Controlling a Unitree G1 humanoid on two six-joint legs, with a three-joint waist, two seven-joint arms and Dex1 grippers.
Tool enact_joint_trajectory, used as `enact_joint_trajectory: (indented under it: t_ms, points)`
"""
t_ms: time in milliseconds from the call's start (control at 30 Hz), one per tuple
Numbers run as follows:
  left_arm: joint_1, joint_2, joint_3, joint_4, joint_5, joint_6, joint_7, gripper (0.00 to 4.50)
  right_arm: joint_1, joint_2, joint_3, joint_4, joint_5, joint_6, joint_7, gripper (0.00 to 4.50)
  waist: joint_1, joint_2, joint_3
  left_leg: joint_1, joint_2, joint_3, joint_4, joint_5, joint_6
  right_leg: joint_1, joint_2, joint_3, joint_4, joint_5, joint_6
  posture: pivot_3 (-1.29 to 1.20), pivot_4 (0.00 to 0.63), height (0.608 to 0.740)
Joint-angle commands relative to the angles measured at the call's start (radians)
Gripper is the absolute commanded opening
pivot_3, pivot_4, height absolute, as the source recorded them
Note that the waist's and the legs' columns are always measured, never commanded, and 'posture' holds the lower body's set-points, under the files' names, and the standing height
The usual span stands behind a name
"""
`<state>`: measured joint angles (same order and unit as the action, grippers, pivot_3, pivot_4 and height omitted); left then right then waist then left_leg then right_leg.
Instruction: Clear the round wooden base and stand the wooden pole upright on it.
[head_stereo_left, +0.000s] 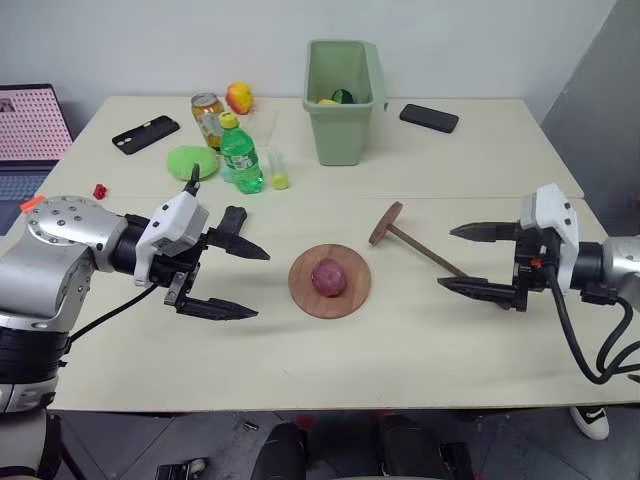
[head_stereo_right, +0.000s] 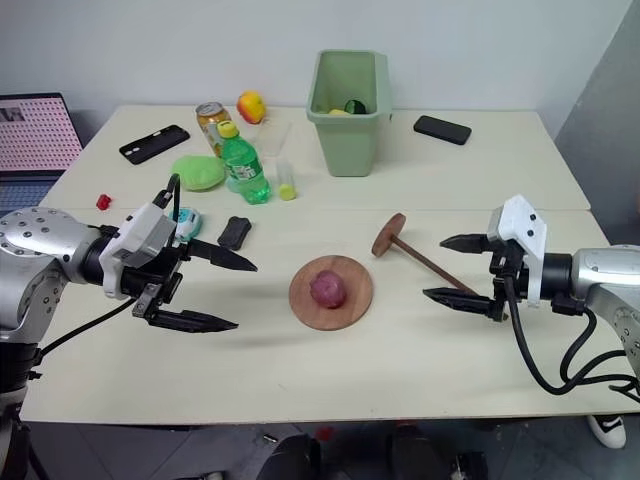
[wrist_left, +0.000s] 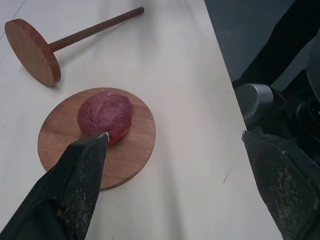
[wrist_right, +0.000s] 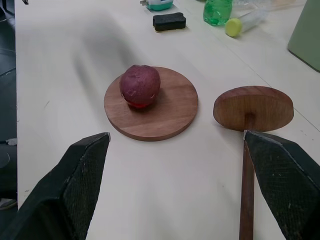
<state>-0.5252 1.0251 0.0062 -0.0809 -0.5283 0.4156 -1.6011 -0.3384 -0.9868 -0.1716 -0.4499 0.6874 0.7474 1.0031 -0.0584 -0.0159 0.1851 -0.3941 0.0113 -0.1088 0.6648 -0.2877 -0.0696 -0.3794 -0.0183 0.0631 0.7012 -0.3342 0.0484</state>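
Next, my left gripper picks up the dark red fruit by its rounded body (head_stereo_left: 329, 277) (wrist_left: 104, 114) to clear the wooden base.
The round wooden base (head_stereo_left: 352, 296) lies flat at the table's middle, and a dark red, rounded fruit-like lump (head_stereo_left: 329, 277) sits on it. The wooden pole (head_stereo_left: 428, 252) lies on its side just right of the base, its disc end (head_stereo_left: 385, 223) toward the base. My left gripper (head_stereo_left: 260, 285) hovers open left of the base, nothing between its fingers. My right gripper (head_stereo_left: 446, 258) is open too, hovering above the pole without touching it. The wrist views show the base (wrist_left: 135, 142), the lump (wrist_right: 140, 85) and the pole's disc (wrist_right: 253, 107).
A green bin (head_stereo_left: 343, 100) stands at the back centre. A green bottle (head_stereo_left: 240, 155), a can (head_stereo_left: 207, 112), a lime-green lump (head_stereo_left: 190, 160) and a black sponge (head_stereo_right: 236, 231) crowd the back left. Two phones (head_stereo_left: 146, 133) (head_stereo_left: 429, 118) lie further back. A laptop (head_stereo_left: 25, 130) is at the far left.
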Motion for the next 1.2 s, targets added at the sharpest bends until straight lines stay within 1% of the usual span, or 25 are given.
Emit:
enact_joint_trajectory:
  t_ms: [33, 167, 833, 967, 1033, 1200]
  points:
    - [-0.021, 0.013, 0.016, 0.004, -0.011, 0.015, 0.012, 4.50, -0.022, -0.007, -0.009, -0.007, -0.004, -0.023, 0.007, 4.49, 0.000, 0.000, 0.000, 0.000, 0.000, 0.000, 0.000, 0.000, 0.000, 0.000, 0.000, 0.000, 0.000, 0.000, 0.000, 0.00, 0.150, 0.740]
    - [-0.001, 0.031, 0.023, -0.005, -0.017, 0.015, -0.004, 4.50, -0.027, -0.003, -0.003, -0.004, -0.006, -0.029, 0.008, 4.49, 0.000, 0.000, 0.000, 0.000, 0.000, 0.000, 0.000, 0.000, 0.000, 0.000, 0.000, 0.000, 0.000, 0.000, 0.000, 0.00, 0.150, 0.740]
    - [0.001, 0.041, 0.024, 0.006, -0.002, -0.013, -0.010, 4.50, -0.032, -0.004, 0.007, -0.004, 0.003, -0.046, 0.019, 4.49, 0.001, 0.000, 0.000, 0.000, 0.000, 0.000, 0.000, 0.000, 0.000, 0.000, 0.000, 0.000, 0.000, 0.000, 0.000, 0.00, 0.150, 0.740]
    - [-0.056, -0.013, 0.005, 0.041, 0.026, -0.016, 0.055, 4.50, -0.027, -0.014, 0.000, -0.018, 0.017, -0.041, 0.032, 4.49, 0.001, 0.000, 0.000, 0.000, 0.000, 0.000, 0.000, 0.000, 0.000, 0.000, 0.000, 0.000, 0.000, 0.000, 0.000, 0.00, 0.150, 0.740]
    - [-0.094, -0.056, -0.028, 0.060, 0.063, -0.041, 0.080, 4.50, -0.029, -0.025, -0.002, -0.033, 0.030, -0.036, 0.049, 4.49, 0.001, 0.000, 0.000, -0.001, 0.000, 0.000, 0.001, 0.000, 0.000, 0.000, 0.000, 0.000, 0.000, 0.000, 0.000, 0.00, 0.150, 0.740]
    - [-0.149, -0.201, -0.167, 0.130, 0.198, -0.174, 0.120, 4.50, -0.053, -0.040, -0.004, -0.059, 0.069, -0.018, 0.072, 4.49, 0.002, 0.000, 0.000, -0.001, -0.001, 0.000, 0.001, 0.000, 0.000, 0.000, -0.001, 0.000, 0.000, 0.000, 0.000, 0.00, 0.150, 0.740]
